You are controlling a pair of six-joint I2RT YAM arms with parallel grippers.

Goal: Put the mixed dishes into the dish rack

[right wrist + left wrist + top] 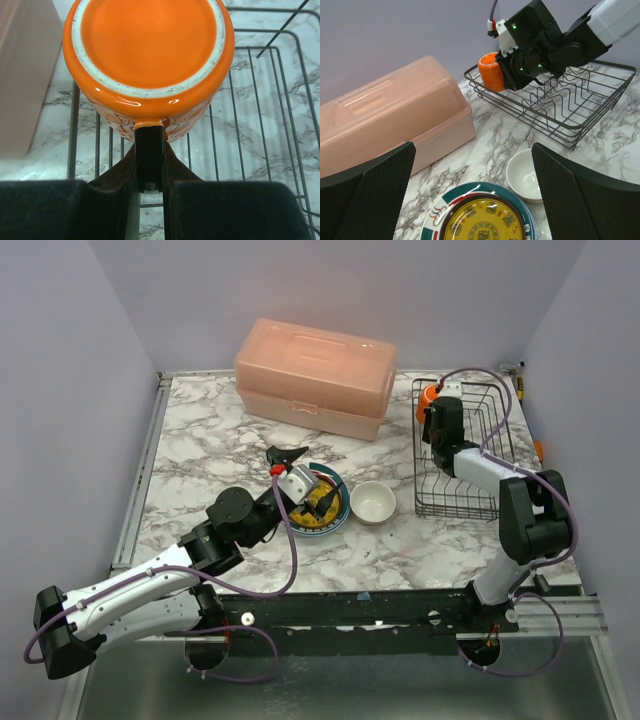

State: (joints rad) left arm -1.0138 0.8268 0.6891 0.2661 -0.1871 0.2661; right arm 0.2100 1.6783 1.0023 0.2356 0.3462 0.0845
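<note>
My right gripper lowers the orange mug point(428, 397) next, before it releases: the mug hangs mostly above the rack's rim and would fall onto the wires if I opened now.
My right gripper point(149, 165) is shut on the handle of the orange mug point(150, 55), whose base faces the wrist camera. The mug point(428, 397) hangs tipped over the far left corner of the black wire dish rack point(465, 455). My left gripper point(475, 200) is wide open just above the stacked plates point(482, 220), a yellow patterned one on top of a blue-rimmed one, holding nothing. The cream bowl point(525, 175) sits right of the plates point(322, 504), between them and the rack point(560, 105).
The big pink lidded box point(315, 378) stands at the back, left of the rack and behind the plates. Purple walls close in the marble table point(200, 440) on three sides. The right arm's elbow point(535, 515) sits at the rack's near right corner.
</note>
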